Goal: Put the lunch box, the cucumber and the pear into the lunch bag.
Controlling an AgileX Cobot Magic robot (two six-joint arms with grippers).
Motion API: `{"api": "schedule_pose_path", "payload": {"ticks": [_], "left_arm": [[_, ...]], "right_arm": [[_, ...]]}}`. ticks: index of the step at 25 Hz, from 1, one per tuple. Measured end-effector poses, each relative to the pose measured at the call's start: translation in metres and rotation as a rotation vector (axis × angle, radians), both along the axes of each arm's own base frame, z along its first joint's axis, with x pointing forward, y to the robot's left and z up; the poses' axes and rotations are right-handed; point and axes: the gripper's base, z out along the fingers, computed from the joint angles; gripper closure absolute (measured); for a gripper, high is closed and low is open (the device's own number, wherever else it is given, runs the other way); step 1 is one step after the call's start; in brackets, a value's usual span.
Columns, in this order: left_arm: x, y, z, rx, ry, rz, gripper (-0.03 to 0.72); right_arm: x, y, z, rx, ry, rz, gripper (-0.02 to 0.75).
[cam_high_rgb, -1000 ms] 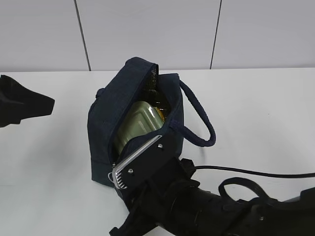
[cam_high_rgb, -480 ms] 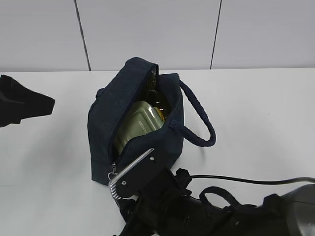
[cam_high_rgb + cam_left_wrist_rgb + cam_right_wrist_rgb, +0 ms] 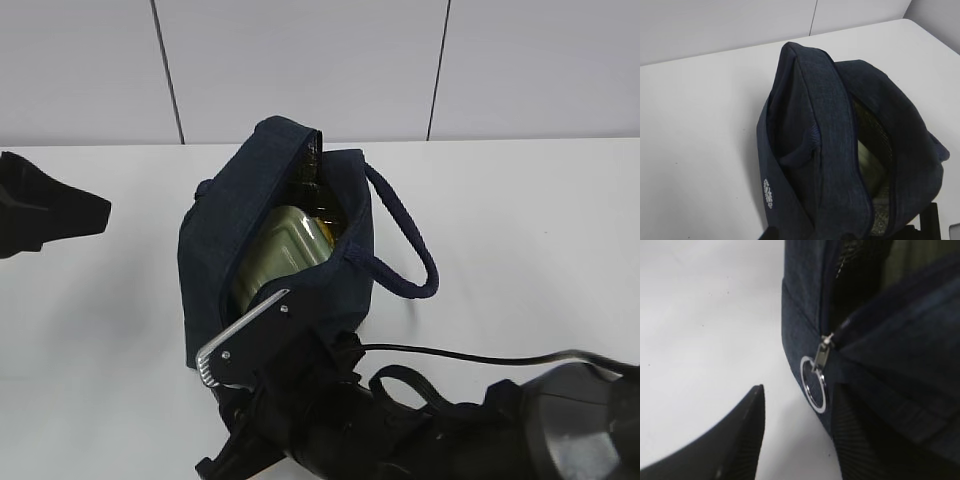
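Note:
The small slider (image 3: 823, 351) sits close between the bag's cloth edges. My right gripper needs to grab the zipper next by its metal ring pull (image 3: 813, 385), because that hangs free.
The navy lunch bag (image 3: 225, 235) stands open on the white table, also in the left wrist view (image 3: 815, 140). The sage-green lunch box (image 3: 285, 250) lies inside it. A dark green shape (image 3: 308, 178) behind the box looks like the cucumber. The pear does not show clearly. My right gripper (image 3: 240, 345) is at the bag's near end, open. In the right wrist view its fingers (image 3: 742, 440) straddle the metal ring pull (image 3: 813, 385) without touching it. My left gripper (image 3: 50, 215) hovers to the left of the bag, its jaws hidden.
The bag's padded loop handle (image 3: 410, 250) hangs out to the right. A black cable (image 3: 470, 355) runs across the table to the right arm. A white wall with seams stands behind the table.
My right gripper has slid left and down along the bag's near end. The bag, its contents and my left arm have not moved.

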Motion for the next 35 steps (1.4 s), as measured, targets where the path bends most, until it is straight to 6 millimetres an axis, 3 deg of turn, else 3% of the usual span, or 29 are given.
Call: {"api": "schedule_pose_path", "payload": {"ticks": [12,18,35], "left_arm": [[0.000,0.000,0.000,0.000,-0.001,0.001,0.447],[0.000,0.000,0.000,0.000,-0.002,0.001,0.449],[0.000,0.000,0.000,0.000,-0.002,0.001,0.449]], "right_arm": [[0.012,0.010,-0.001,0.008,0.008,-0.010,0.406],[0.011,0.010,-0.002,-0.001,0.023,-0.005,0.465],[0.011,0.010,-0.010,-0.026,0.039,-0.001,0.500]]}}
